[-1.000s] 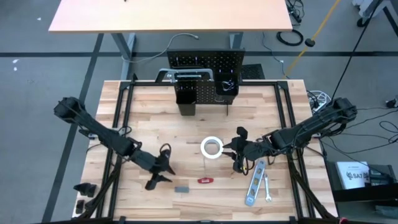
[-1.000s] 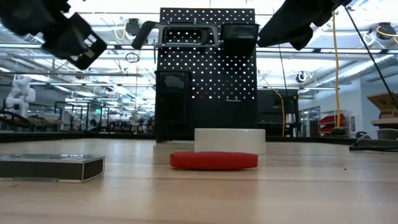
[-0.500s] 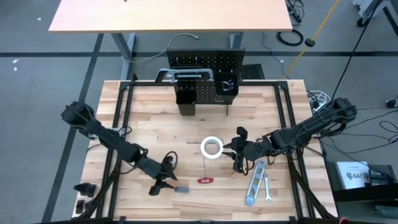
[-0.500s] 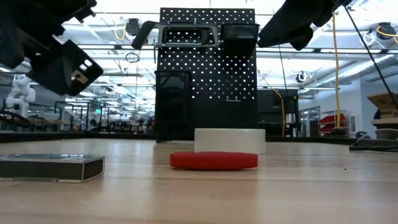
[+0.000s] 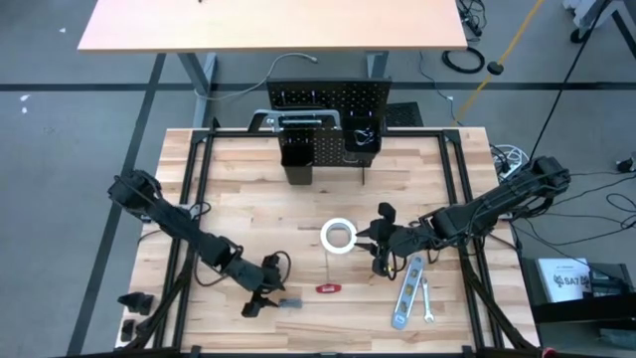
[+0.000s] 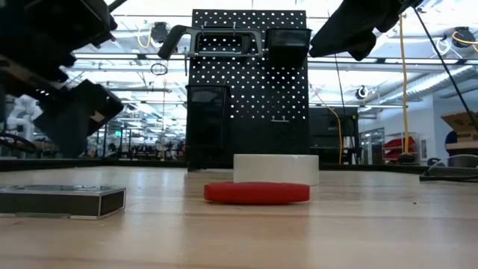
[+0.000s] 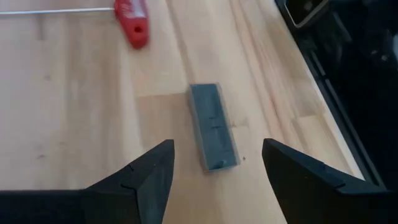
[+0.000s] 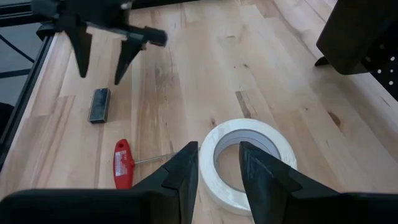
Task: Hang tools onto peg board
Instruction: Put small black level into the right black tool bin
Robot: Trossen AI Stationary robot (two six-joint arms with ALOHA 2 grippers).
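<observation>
Wood shows between my left gripper's fingers and the grey block [image 5: 290, 303] [image 7: 213, 134], so it is too early to close on it; the gripper lowers first.
A small grey block [image 7: 213, 134] lies flat on the table near its front edge, beside a red-handled tool [image 7: 134, 15]. My left gripper [image 7: 216, 149] hangs open just above the block, one finger on either side, touching nothing; it also shows in the high view [image 5: 262, 298]. My right gripper [image 8: 220, 165] stands open above the table beside the white tape roll [image 5: 338, 236], with nothing between its fingers. The peg board [image 5: 328, 99] stands upright at the far edge with two black bins [image 5: 298, 154], and a grey hacksaw [image 6: 209, 41] hangs on it.
A silver level [image 5: 407, 293] and a small wrench [image 5: 428, 301] lie at the near right, close to my right arm. The red-handled tool [image 5: 328, 288] lies between the block [image 5: 290, 301] and the level. Bare wood stretches between the tape roll and the peg board.
My left gripper has come down and moved toward the table's right and near edges, ending over the grey block. The block, the red-handled tool and the tape roll have stayed where they were.
</observation>
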